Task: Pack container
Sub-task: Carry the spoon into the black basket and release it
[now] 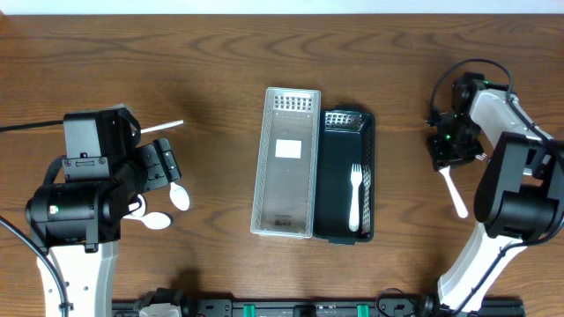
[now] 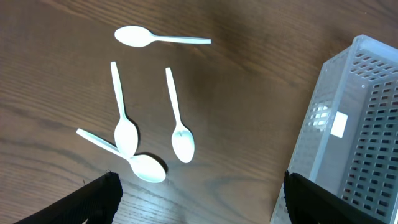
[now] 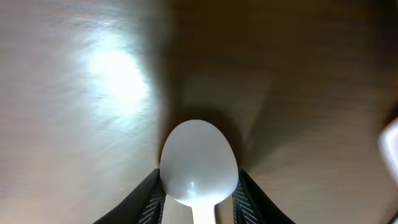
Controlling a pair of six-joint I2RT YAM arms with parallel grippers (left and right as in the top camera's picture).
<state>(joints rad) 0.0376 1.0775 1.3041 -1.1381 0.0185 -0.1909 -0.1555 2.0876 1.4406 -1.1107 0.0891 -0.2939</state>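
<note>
The white spoon would come up with the robot's right gripper if it lifted now, because both fingers touch the sides of its bowl (image 3: 199,173) in the right wrist view.
A clear perforated container (image 1: 263,176) and a black container (image 1: 371,167) stand side by side mid-table. A white fork (image 1: 355,195) lies in the black one. Several white spoons (image 2: 180,118) lie on the wood at the left, also in the overhead view (image 1: 179,195). My left gripper (image 2: 199,190) is open wide and empty, hovering above them (image 1: 166,167); the clear container's corner (image 2: 348,124) shows at its right. My right gripper (image 1: 445,148) at the far right is shut on a white spoon (image 3: 199,163), its handle sticking out toward the front (image 1: 456,198).
A white spoon handle (image 1: 163,128) pokes out beside the left arm. Dark wood table (image 1: 220,70) lies all around. A black rail (image 1: 308,308) runs along the front edge.
</note>
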